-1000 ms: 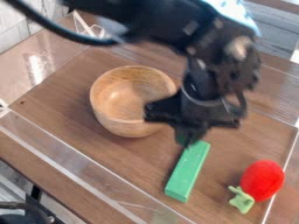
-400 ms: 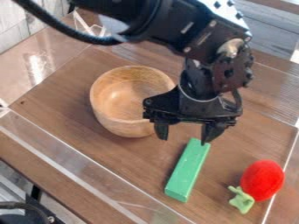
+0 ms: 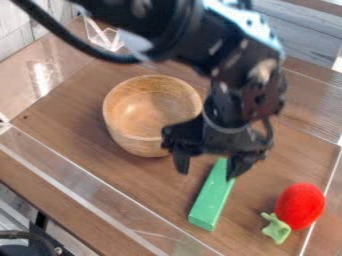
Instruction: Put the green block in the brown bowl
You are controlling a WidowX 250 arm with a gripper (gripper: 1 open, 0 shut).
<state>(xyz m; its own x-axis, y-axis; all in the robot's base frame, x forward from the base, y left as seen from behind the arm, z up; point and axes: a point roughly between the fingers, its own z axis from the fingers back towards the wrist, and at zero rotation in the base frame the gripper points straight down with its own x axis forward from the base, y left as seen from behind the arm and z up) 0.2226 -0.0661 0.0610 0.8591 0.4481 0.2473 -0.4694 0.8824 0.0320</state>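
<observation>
The gripper grabs one short end (image 3: 223,172) of the block next, to put the green block (image 3: 213,198) in the brown bowl.
The green block (image 3: 213,198) lies flat on the wooden table, in front and to the right of the brown bowl (image 3: 151,116). The bowl stands upright with nothing in it. My gripper (image 3: 210,163) points down over the block's far end and is open. Its two dark fingers (image 3: 182,160) are spread wide, one on each side of that end. Nothing is held. Whether the fingertips touch the table is blurred. The arm hides part of the bowl's right rim.
A red toy (image 3: 301,203) with a pale green stem (image 3: 277,231) lies right of the block near the front edge. The brown tabletop (image 3: 80,150) is bordered by clear plastic strips on the left and front.
The gripper went from shut to wide open and sank lower, so its fingers now straddle the block's far end. Block, bowl and red toy stayed put.
</observation>
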